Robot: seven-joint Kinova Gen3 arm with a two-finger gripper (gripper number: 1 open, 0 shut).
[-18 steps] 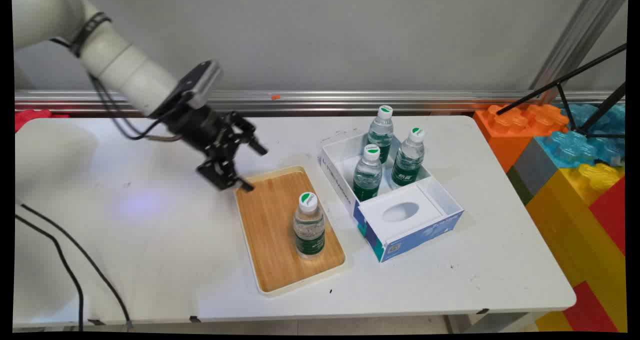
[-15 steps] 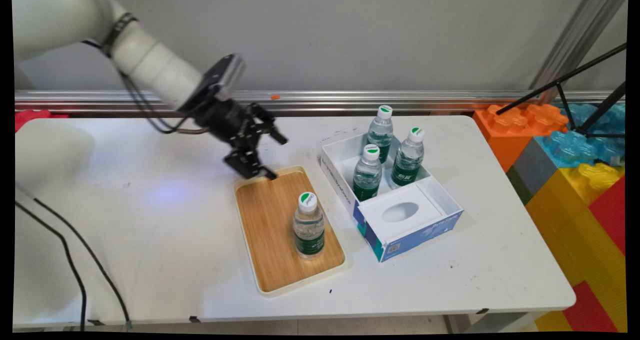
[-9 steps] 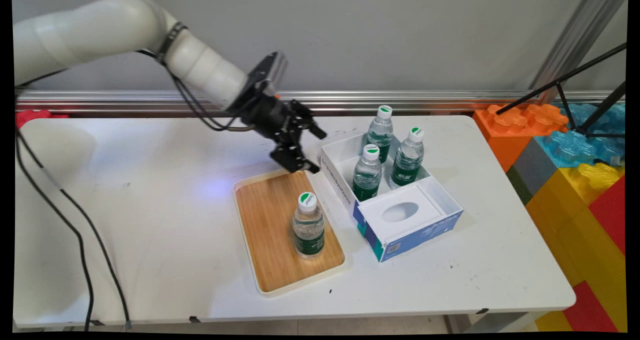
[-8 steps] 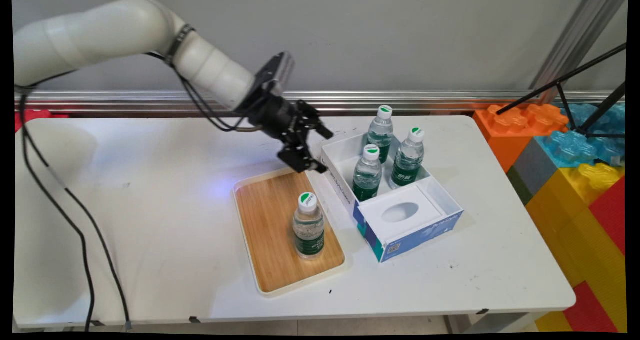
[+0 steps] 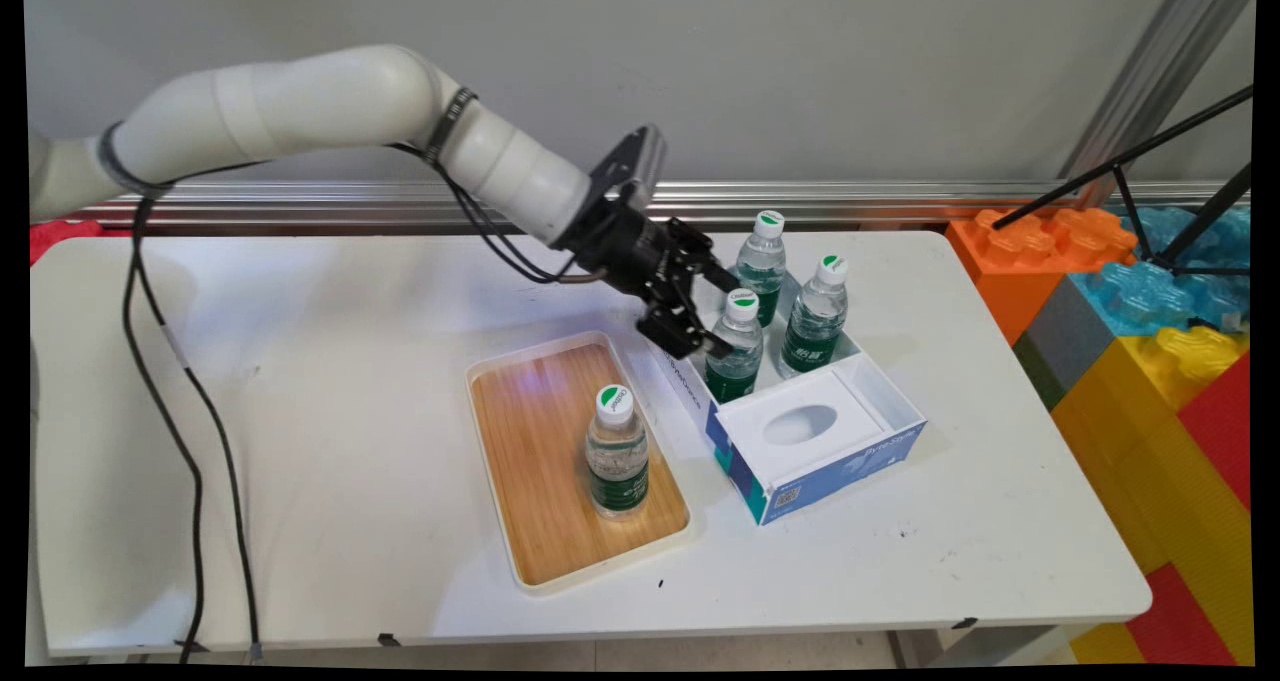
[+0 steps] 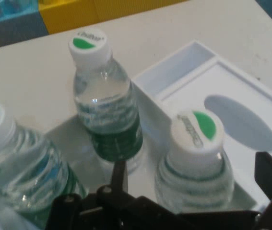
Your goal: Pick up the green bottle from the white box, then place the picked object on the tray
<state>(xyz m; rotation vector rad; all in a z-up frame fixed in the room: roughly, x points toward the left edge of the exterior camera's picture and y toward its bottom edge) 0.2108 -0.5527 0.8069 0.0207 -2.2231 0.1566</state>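
Observation:
I will next grab the small water bottle with my gripper by its part below the white cap (image 5: pixel 737 329), to put another drink on the wooden tray (image 5: pixel 540 441).
My gripper (image 5: pixel 722 314) is open at the left side of a white and blue box (image 5: pixel 686 385). Three water bottles with green labels stand in the box. The front-left bottle (image 5: pixel 735 349) is the nearest, and my fingertips stand at either side of its neck. In the hand view this bottle (image 6: pixel 195 163) sits between the two fingers of the gripper (image 6: pixel 193 178), with no touch visible. The right bottle (image 5: pixel 817 318) (image 6: pixel 106 112) and the back bottle (image 5: pixel 762 261) (image 6: pixel 11 165) stand behind it. The box's front half is a white lid with an oval hole (image 5: pixel 800 424).
A wooden tray (image 5: pixel 535 431) lies left of the box, and a fourth bottle (image 5: pixel 618 456) stands upright on it. Big coloured toy bricks (image 5: pixel 1150 341) and a black tripod (image 5: pixel 1130 176) are at the right. Black cables (image 5: pixel 170 361) hang at the left.
The arm has swung to the right, from the tray's far left corner over to the box. The gripper stayed open all the way. The bottles, tray and box have not moved.

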